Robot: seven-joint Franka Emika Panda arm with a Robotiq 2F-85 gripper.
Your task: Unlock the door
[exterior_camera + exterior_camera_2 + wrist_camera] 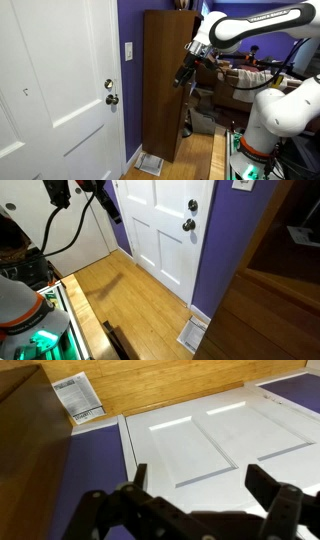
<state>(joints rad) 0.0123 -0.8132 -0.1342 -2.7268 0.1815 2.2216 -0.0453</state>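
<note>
The round deadbolt lock (108,84) is above the dark knob. I should close my gripper next and push the lock's small lever with the closed fingers, to turn it and unlock the door.
A white panelled door (55,90) stands in a purple wall. It carries a round deadbolt lock (108,84) above a metal knob (112,99). Lock (193,206) and knob (188,224) also show in the other exterior view. My gripper (184,73) hangs in the air well away from the door, in front of a tall brown cabinet. It is open and empty. In the wrist view the spread fingers (197,478) frame the white door panel (210,435); lock and knob are out of that view.
A tall brown cabinet (165,80) stands against the purple wall beside the door. A light switch plate (128,51) sits between door and cabinet. A newspaper (192,334) lies on the wood floor by the baseboard. A sofa with a blanket sits behind the arm (245,75).
</note>
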